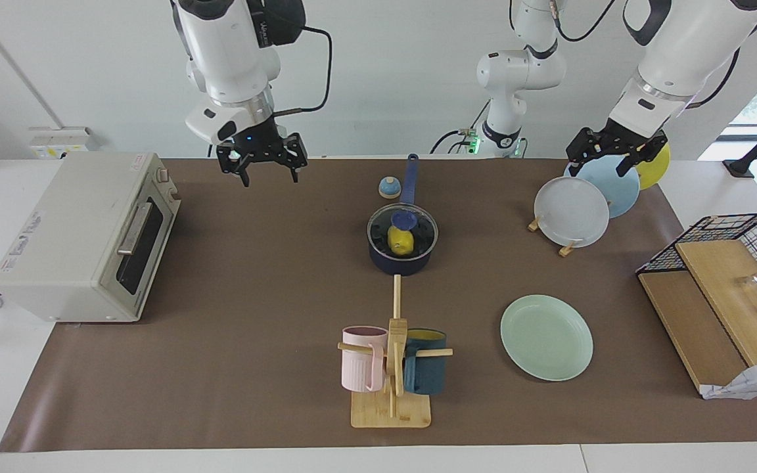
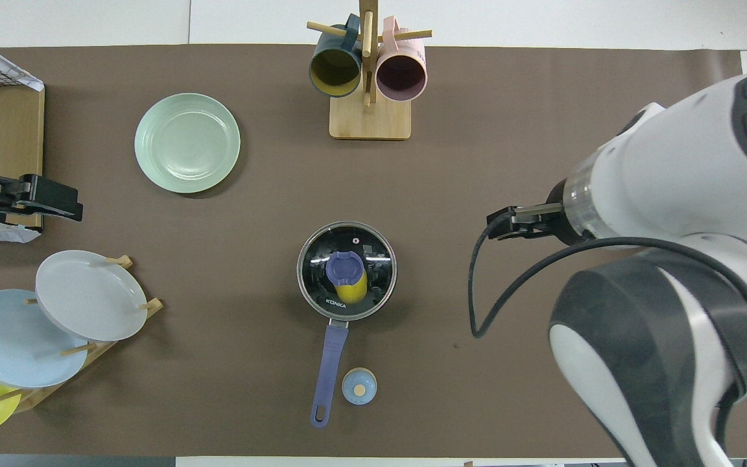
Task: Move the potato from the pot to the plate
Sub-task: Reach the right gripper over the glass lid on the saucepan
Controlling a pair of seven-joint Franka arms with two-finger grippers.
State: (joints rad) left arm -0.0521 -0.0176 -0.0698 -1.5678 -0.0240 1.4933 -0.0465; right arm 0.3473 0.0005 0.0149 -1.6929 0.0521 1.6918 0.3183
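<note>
Next, my right gripper takes hold of the glass lid by its blue knob to uncover the potato.
The dark navy pot stands mid-table, its long blue handle pointing toward the robots. A glass lid with a blue knob sits on it. The yellow potato shows through the glass, inside the pot. The mint-green plate lies empty, farther from the robots and toward the left arm's end. My right gripper hangs open and empty in the air between the toaster oven and the pot. My left gripper hangs open and empty over the plate rack.
A plate rack holds a grey-white plate, a light blue plate and a yellow one. A mug tree carries a pink and a dark blue mug. A toaster oven, a wire basket with boards and a small blue dome also stand here.
</note>
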